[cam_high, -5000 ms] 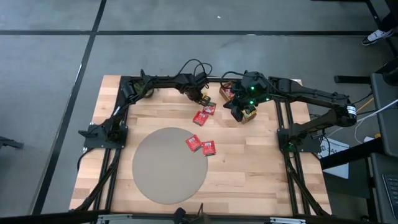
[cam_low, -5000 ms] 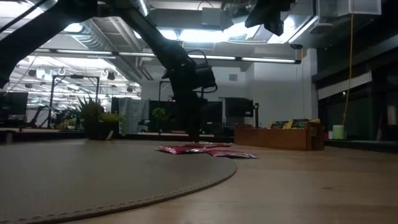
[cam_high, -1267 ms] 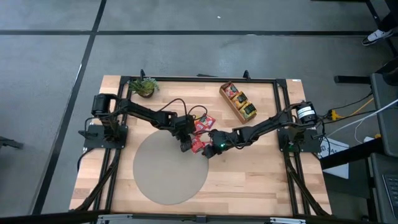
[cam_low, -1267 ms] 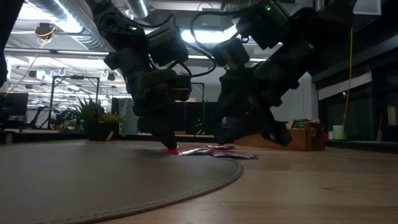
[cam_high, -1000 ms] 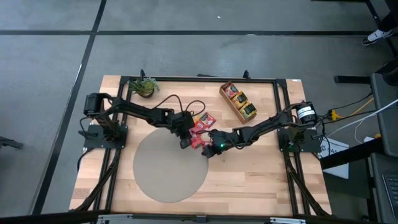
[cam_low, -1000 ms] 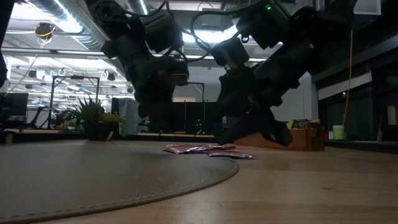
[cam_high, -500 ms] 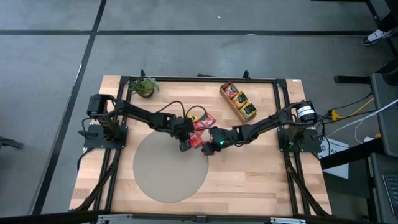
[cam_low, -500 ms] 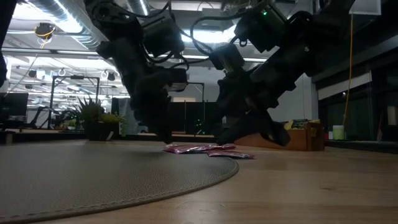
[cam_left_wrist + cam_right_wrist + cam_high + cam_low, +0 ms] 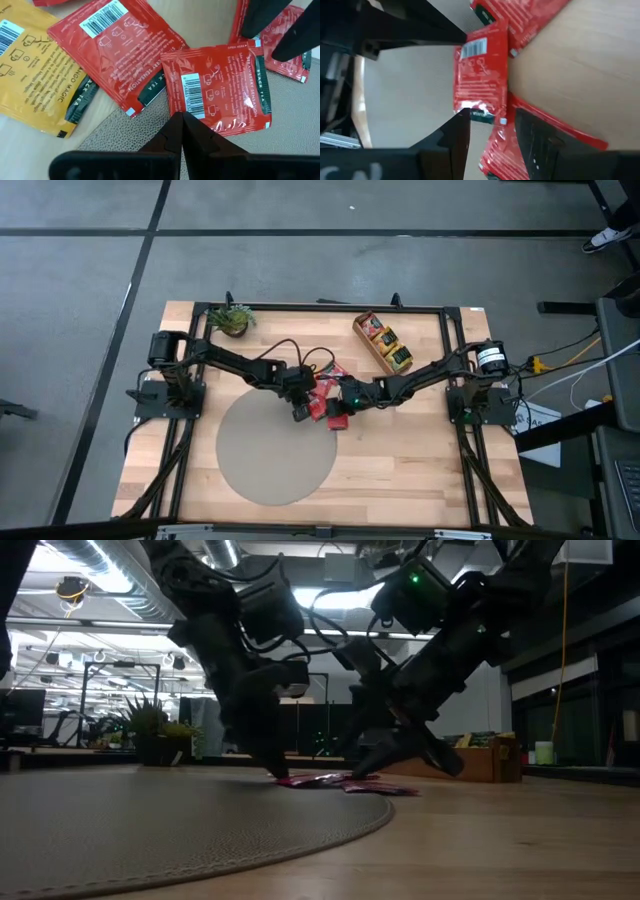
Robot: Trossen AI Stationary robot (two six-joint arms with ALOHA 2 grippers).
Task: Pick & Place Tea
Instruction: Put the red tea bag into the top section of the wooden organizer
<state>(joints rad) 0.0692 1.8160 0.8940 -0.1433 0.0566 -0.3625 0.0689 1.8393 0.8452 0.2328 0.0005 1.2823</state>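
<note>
The red sachet on the mat's edge needs to go in the wooden tray, so my right gripper needs to grab it by its dark-banded end (image 9: 482,116) next.
Several tea sachets lie flat where the round grey mat (image 9: 270,460) meets the wood. One red sachet (image 9: 215,90) rests on the mat's rim, with another red one (image 9: 120,50) and a yellow one (image 9: 35,85) beside it. My left gripper (image 9: 181,117) is shut, and its tips are down at the near edge of the red sachet on the rim. My right gripper (image 9: 490,117) is open and slants down over the same sachet (image 9: 480,75) from the other side. Its fingers stand at the sachet's dark end, above a further red sachet (image 9: 540,130). My left gripper's shut fingertips come down from above at the red sachet's near edge (image 9: 187,112), where it lies on the mat. I cannot tell whether they touch the sachet or only the mat beside it. The sachet lies flat.
A long wooden divided tray (image 9: 383,343) with more sachets stands at the far right of the table. A small potted plant (image 9: 232,320) is at the far left. The two grippers are close together over the sachets (image 9: 320,406). Bare wood lies toward the near edge.
My left gripper has sunk toward the mat's rim and the red sachet, staying shut. My right gripper has shifted a little toward the back over the sachets, staying open. The sachets lie where they were.
</note>
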